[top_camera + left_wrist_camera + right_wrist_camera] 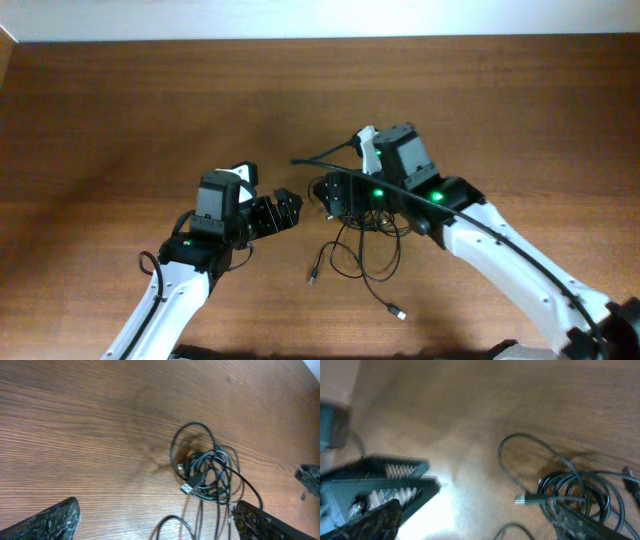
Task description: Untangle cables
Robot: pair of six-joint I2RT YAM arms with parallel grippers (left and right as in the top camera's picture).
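Note:
The robot's right gripper needs to grab the bundle by its coiled loops beside the silver plug, so that the trailing ends stay free to untangle.
The cables (362, 240) lie in one tangled black bundle on the wooden table, just right of centre. Loose ends with plugs trail toward the front (312, 277) and front right (398, 313). My right gripper (333, 195) is open at the bundle's left edge. In the right wrist view the gripper (475, 510) has one finger over the coils (575, 490), and a silver plug (521, 501) lies between the fingers. My left gripper (285, 212) is open and empty just left of the bundle. In the left wrist view the gripper (156, 510) faces the cables (205, 472).
The two grippers face each other a few centimetres apart; the left one shows in the right wrist view (380, 485). A thicker black wire (320, 157) runs along the right arm. The table's back edge meets a white wall (320, 20).

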